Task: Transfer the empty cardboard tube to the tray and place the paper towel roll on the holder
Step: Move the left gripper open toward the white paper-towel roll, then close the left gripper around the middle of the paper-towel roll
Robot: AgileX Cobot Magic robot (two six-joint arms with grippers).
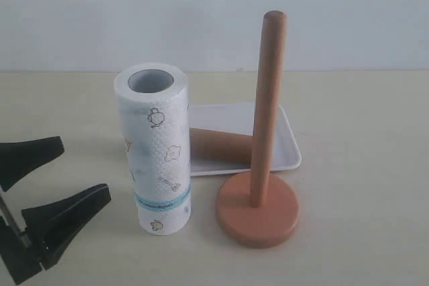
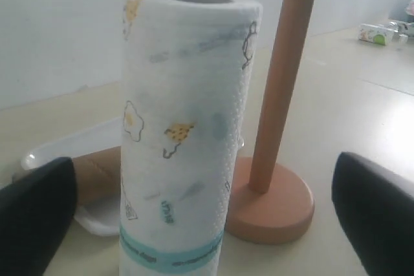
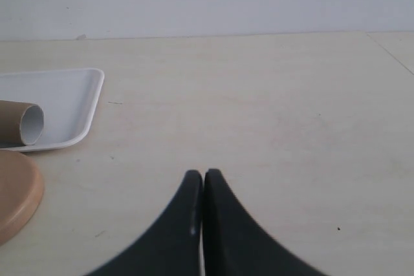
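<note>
I next need to grab the paper towel roll by its body above the teal band [image 1: 157,142] [image 2: 184,121] with my left gripper, so that I can slide the roll onto the holder.
The paper towel roll [image 1: 154,149] stands upright on the table, teal band at the bottom. My left gripper [image 1: 84,169] is open to its left, a short gap away; in the left wrist view the roll [image 2: 184,140] sits centred ahead of the open gripper [image 2: 204,163], untouched. The cardboard tube [image 1: 218,144] lies in the white tray [image 1: 288,149] behind the roll. The wooden holder [image 1: 258,209] stands bare to the roll's right. My right gripper [image 3: 204,174] is shut and empty over bare table, with the tube [image 3: 22,123], tray [image 3: 61,98] and holder base [image 3: 13,192] off to one side.
The pale table [image 1: 362,132] runs back to a plain wall. Small packages [image 2: 381,32] lie far off on the table in the left wrist view. The holder pole [image 2: 284,82] rises close beside the roll. The right gripper does not show in the exterior view.
</note>
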